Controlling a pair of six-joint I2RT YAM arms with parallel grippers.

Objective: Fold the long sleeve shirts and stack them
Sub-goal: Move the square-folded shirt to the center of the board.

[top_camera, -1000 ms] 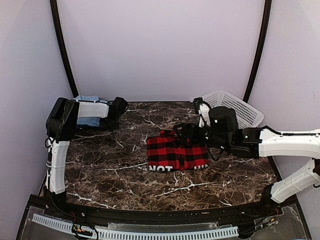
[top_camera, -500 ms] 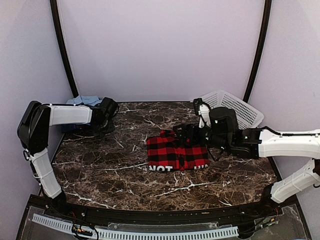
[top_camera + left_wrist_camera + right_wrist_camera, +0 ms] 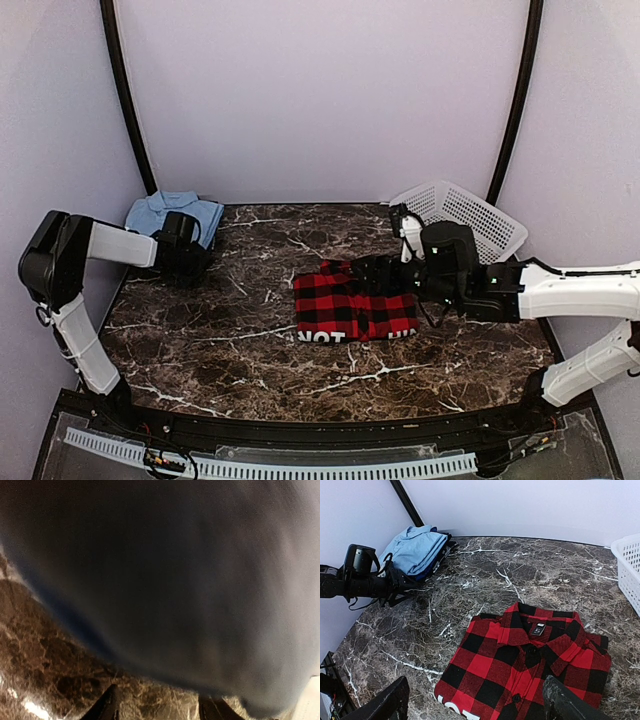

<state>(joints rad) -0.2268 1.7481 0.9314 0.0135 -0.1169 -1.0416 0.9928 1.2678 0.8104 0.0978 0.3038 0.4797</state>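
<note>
I should next use my left gripper to grab the stack low at its near edge [image 3: 206, 244], so that both blue shirts slide together toward the flannel shirt [image 3: 352, 302] for stacking.
The red-and-black check flannel shirt [image 3: 352, 302] lies folded at the table's middle; it also shows in the right wrist view [image 3: 525, 667]. The light blue shirt [image 3: 172, 212] lies folded on a darker blue one [image 3: 434, 563] in the far left corner. My left gripper [image 3: 192, 262] is low at that stack's near edge, jaws open, with blue cloth [image 3: 190, 570] filling its wrist view just ahead of the fingertips. My right gripper [image 3: 372, 268] hovers open and empty over the flannel shirt's far right part; its wide-spread fingers [image 3: 567, 702] frame the shirt.
A white mesh basket [image 3: 470, 215] stands at the far right corner. Dark marble tabletop [image 3: 230, 340] surrounds the shirts. Curved black poles and lilac walls close in the back and sides.
My left arm has swung left and toward the near side, its gripper moving level from beside the blue stack to the stack's near edge. The right arm has barely moved.
</note>
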